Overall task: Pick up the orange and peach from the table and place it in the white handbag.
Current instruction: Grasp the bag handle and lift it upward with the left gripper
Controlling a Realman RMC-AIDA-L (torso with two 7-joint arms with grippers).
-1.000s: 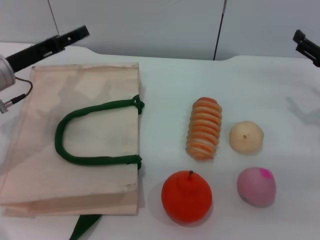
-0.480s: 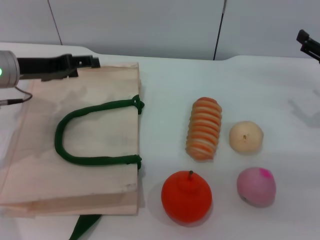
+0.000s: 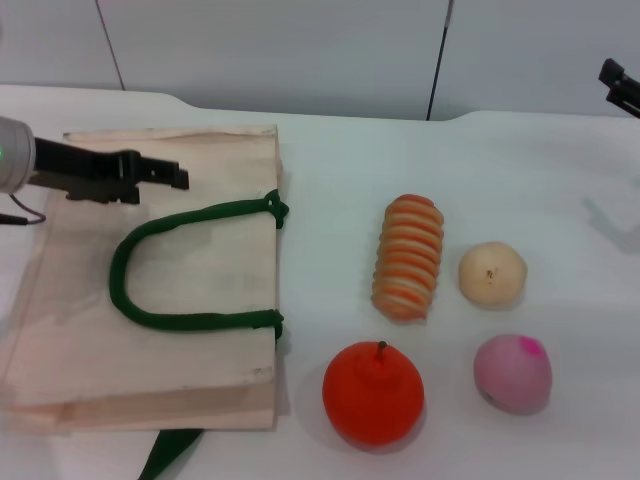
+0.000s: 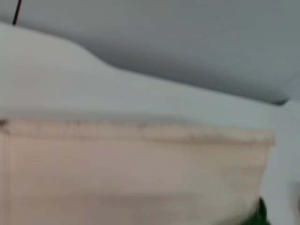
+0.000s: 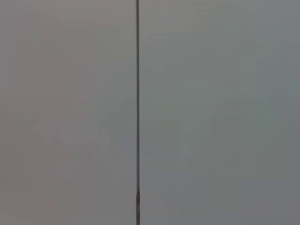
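Observation:
My left gripper isn't ready to close on the green loop handle yet and should move about 4 cm toward it and about 2 cm down first. The gripper's fingers are above the handbag's far part (image 3: 230,160) (image 4: 136,164), short of the handle.
The orange (image 3: 373,392) sits on the white table at the front, just right of the white handbag (image 3: 200,270). The peach (image 3: 512,373) sits to the orange's right. The handbag lies flat on the left with its green loop handle (image 3: 190,320) on top; its far edge also shows in the left wrist view (image 4: 131,173). My left gripper (image 3: 170,175) hovers over the bag's far part, just short of the handle loop, holding nothing I can see. My right gripper (image 3: 622,85) is at the far right edge, well away from the fruits.
An orange-and-cream striped roll (image 3: 408,256) and a pale yellow-beige ball (image 3: 492,272) lie behind the orange and peach. A second green handle (image 3: 170,450) sticks out under the bag's front edge. A grey wall stands behind the table.
My left gripper has swung from the bag's far edge toward me and now hangs over the bag near the handle. The right gripper has edged slightly outward. The fruits have not moved.

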